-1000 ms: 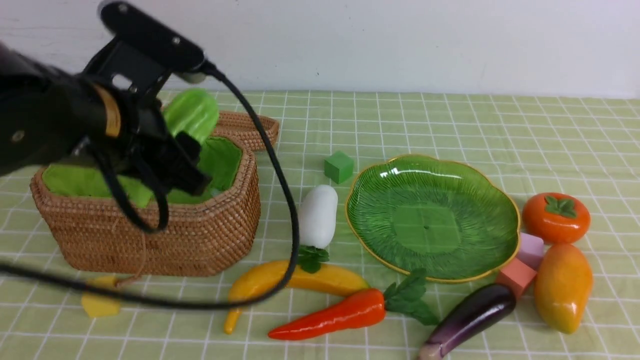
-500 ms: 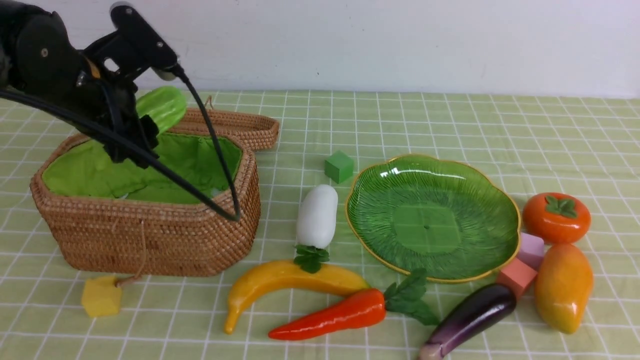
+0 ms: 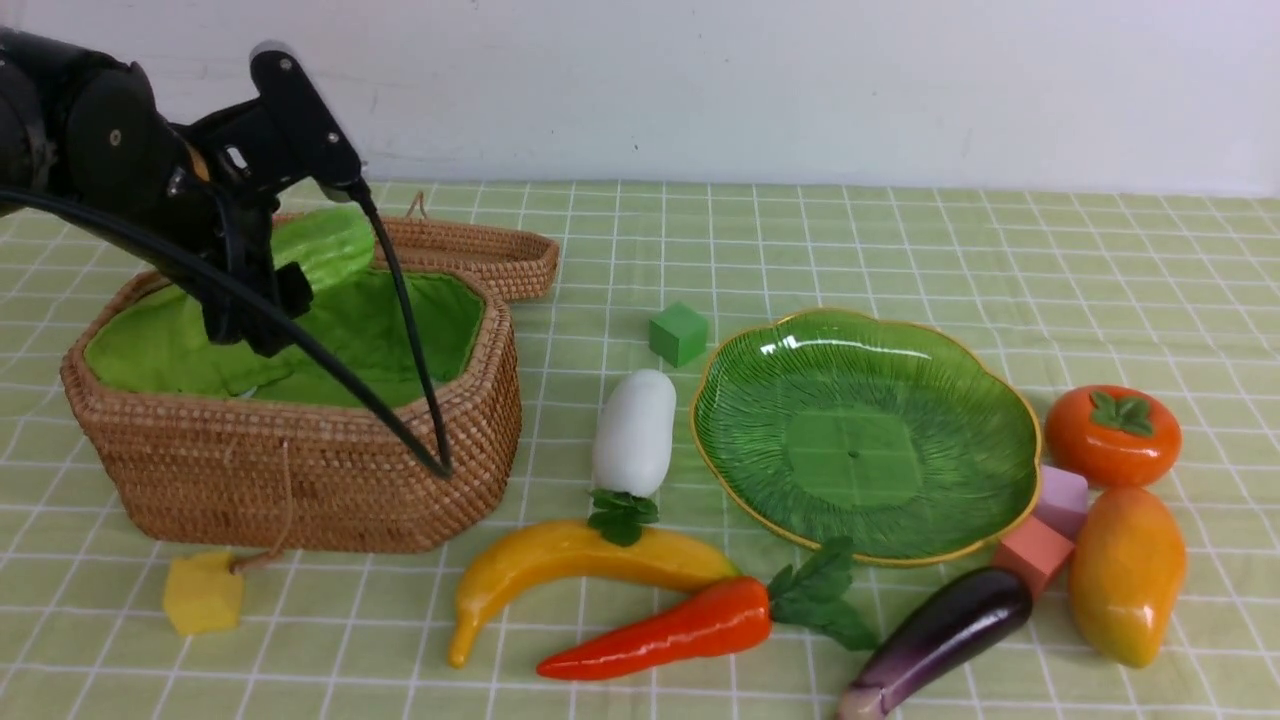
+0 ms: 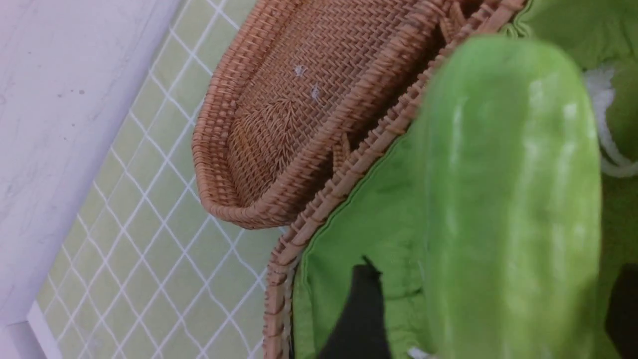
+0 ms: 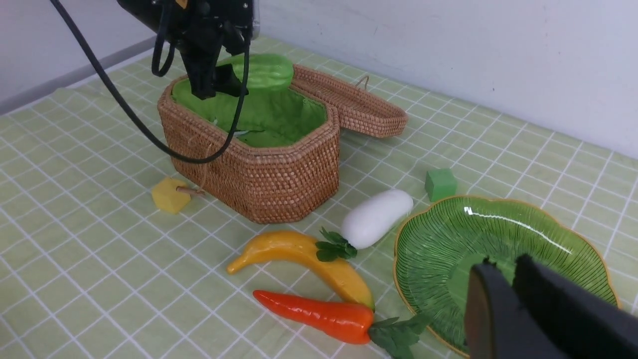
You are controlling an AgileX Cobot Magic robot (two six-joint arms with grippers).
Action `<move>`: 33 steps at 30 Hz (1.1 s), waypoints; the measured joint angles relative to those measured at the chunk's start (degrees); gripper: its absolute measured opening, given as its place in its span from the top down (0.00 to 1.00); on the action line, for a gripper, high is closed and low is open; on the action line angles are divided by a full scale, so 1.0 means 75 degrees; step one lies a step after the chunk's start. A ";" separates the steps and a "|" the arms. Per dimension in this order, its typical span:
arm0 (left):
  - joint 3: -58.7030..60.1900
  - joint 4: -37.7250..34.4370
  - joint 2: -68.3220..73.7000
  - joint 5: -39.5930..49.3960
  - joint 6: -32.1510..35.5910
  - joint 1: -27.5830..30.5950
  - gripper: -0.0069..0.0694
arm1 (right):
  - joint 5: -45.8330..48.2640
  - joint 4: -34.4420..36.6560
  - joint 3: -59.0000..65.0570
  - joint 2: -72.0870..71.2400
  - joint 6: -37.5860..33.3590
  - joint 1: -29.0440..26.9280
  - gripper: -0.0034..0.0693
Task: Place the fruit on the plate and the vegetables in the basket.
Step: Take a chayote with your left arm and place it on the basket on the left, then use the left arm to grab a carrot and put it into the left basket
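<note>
The carrot is a vegetable and still lies on the table, so my left gripper will next grab the carrot to put it in the basket.
The bumpy light-green gourd [image 3: 325, 248] hangs over the back of the wicker basket [image 3: 300, 470], just above its green lining. My left gripper [image 3: 265, 310] is open around it, and lining shows between one finger [image 4: 364, 309] and the gourd [image 4: 508, 199]. The radish [image 3: 635, 430], banana [image 3: 580, 560], carrot [image 3: 670, 630] and eggplant [image 3: 940, 630] lie on the cloth by the green plate [image 3: 1000, 380]. The persimmon [image 3: 1112, 435] and mango [image 3: 1125, 575] lie right of it. My right gripper [image 5: 504, 263] is shut on nothing, short of the plate [image 5: 448, 234] and out of the front view.
The basket's woven lid [image 3: 470, 255] lies open behind it. A green cube [image 3: 678, 333], a yellow cube [image 3: 203, 592], a pink cube [image 3: 1060, 497] and a salmon cube [image 3: 1033, 552] sit on the checked cloth. The left arm's black cable [image 3: 400, 320] droops across the basket.
My left arm has drawn back toward the left over the basket and its fingers have spread. The gourd sits lower, nearer the lining. Everything else has stayed put.
</note>
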 joint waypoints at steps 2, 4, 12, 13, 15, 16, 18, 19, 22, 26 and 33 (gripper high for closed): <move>0.0000 -0.0014 -0.0153 0.0057 0.0000 0.0000 0.05 | 0.0000 0.0000 0.0000 0.0000 0.0000 0.0000 0.85; 0.0000 -0.0044 -0.0339 0.0137 -0.0015 0.0000 0.04 | 0.0000 0.0000 0.0000 0.0000 0.0000 0.0000 0.84; 0.0000 -0.1971 -0.1379 0.1237 -0.1091 -0.0153 0.35 | 0.0252 0.0036 0.0000 0.0000 0.0000 0.0000 0.84; -0.0005 -0.2242 -0.1517 0.1458 -0.1189 -0.0311 0.45 | 0.0388 0.0051 0.0000 0.0000 0.0000 0.0000 0.84; -0.0014 -0.2581 -0.1720 0.1971 -0.1277 -0.0839 0.68 | 0.0667 0.0086 0.0000 0.0000 0.0000 0.0000 0.83; -0.0014 -0.2644 -0.1772 0.2233 -0.1286 -0.1114 0.77 | 0.0815 0.0108 0.0000 0.0000 0.0000 0.0000 0.83; 0.0054 -0.2681 -0.1788 0.2710 -0.1410 -0.1960 0.92 | 0.1123 0.0119 0.0000 0.0000 0.0000 0.0000 0.83; 0.0118 -0.2681 -0.1769 0.2867 -0.1505 -0.2276 0.93 | 0.1270 0.0119 0.0000 0.0000 0.0000 0.0000 0.83; 0.0441 -0.2647 -0.1599 0.3087 -0.1947 -0.3357 0.93 | 0.1679 0.0119 0.0000 0.0000 0.0037 0.0000 0.83; 0.0722 -0.2615 -0.1072 0.3131 -0.2068 -0.4229 0.91 | 0.2086 0.0112 0.0000 0.0000 0.0145 0.0000 0.83; 0.0759 -0.2610 0.0423 0.2328 -0.1910 -0.5011 0.50 | 0.2473 0.0112 0.0000 0.0000 0.0176 0.0000 0.83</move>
